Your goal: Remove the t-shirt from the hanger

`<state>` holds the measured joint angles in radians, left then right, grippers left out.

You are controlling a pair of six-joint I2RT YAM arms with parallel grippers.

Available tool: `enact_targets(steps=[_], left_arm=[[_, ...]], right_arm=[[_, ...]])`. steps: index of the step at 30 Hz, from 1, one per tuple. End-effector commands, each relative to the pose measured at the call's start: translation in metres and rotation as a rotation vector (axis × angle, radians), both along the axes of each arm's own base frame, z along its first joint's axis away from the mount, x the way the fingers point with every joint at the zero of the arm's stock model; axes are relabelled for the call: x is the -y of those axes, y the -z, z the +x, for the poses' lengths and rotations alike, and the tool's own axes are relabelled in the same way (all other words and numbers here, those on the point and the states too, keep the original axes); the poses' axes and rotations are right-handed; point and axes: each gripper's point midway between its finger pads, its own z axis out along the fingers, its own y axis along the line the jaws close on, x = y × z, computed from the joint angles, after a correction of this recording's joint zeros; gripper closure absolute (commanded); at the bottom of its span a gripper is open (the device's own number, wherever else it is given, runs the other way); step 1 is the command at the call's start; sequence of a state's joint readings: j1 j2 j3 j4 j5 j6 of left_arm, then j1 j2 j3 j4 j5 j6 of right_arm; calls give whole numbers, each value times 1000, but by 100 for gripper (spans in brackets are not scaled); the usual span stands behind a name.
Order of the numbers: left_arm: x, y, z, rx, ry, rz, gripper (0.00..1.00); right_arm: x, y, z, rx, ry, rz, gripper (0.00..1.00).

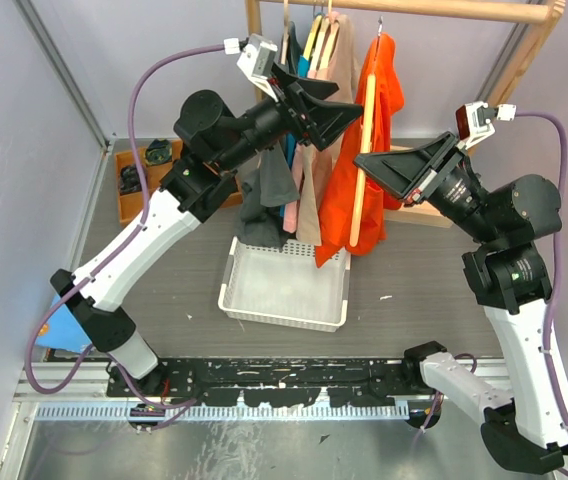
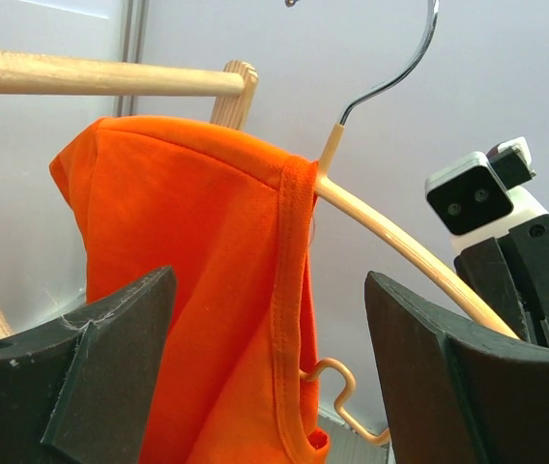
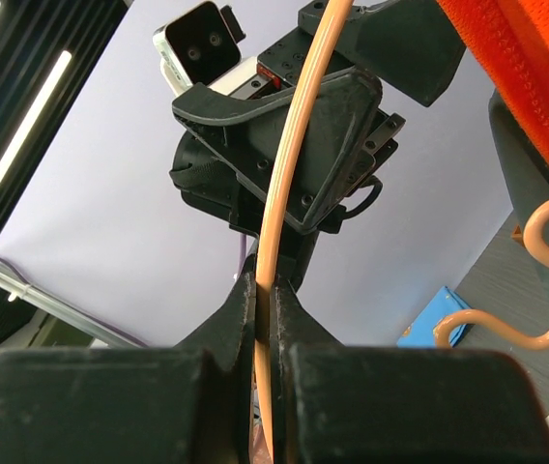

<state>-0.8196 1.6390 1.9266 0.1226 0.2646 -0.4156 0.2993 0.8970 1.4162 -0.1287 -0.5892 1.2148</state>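
My left gripper needs to move toward the shirt before it closes on the fold, because its fingers stop short of the shirt's edge (image 1: 355, 134).
An orange t-shirt (image 1: 369, 120) hangs on a peach hanger (image 1: 358, 195) whose metal hook is off the wooden rail (image 1: 434, 9). In the left wrist view the t-shirt (image 2: 187, 290) covers only one arm of the hanger (image 2: 400, 253); the other arm is bare. My left gripper (image 1: 349, 118) is open, its jaws on either side of the shirt's collar edge (image 2: 294, 290) without touching it. My right gripper (image 1: 366, 162) is shut on the bare hanger arm (image 3: 289, 155), which runs up between its closed fingers.
A white basket (image 1: 284, 285) stands on the table below the rail. Several other garments (image 1: 309, 150) hang left of the orange shirt. A wooden box (image 1: 129, 185) sits at the back left, and a blue item (image 1: 64, 325) lies at the left edge.
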Motion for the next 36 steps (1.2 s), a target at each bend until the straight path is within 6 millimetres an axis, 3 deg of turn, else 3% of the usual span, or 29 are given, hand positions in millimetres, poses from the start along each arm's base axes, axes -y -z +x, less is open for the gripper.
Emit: enact_targets(steps=[1,13,20,27,36], left_arm=[[-3,-21,-4,47,15,-41,15],[11,-20,12,21,5,-36,21],[13,-19,18,13,-14,-36,50],[18,-25,28,-6,-35,-43,97],[22,-11,73,-113,-189,-83,100]], right_arm=[[8,-43,-30,188,-2,46,99],[10,-44,-32,188,4,54,100],[10,-43,-33,187,2,54,99],[11,-39,-35,177,-1,53,99],[9,-3,-45,93,-25,-9,99]])
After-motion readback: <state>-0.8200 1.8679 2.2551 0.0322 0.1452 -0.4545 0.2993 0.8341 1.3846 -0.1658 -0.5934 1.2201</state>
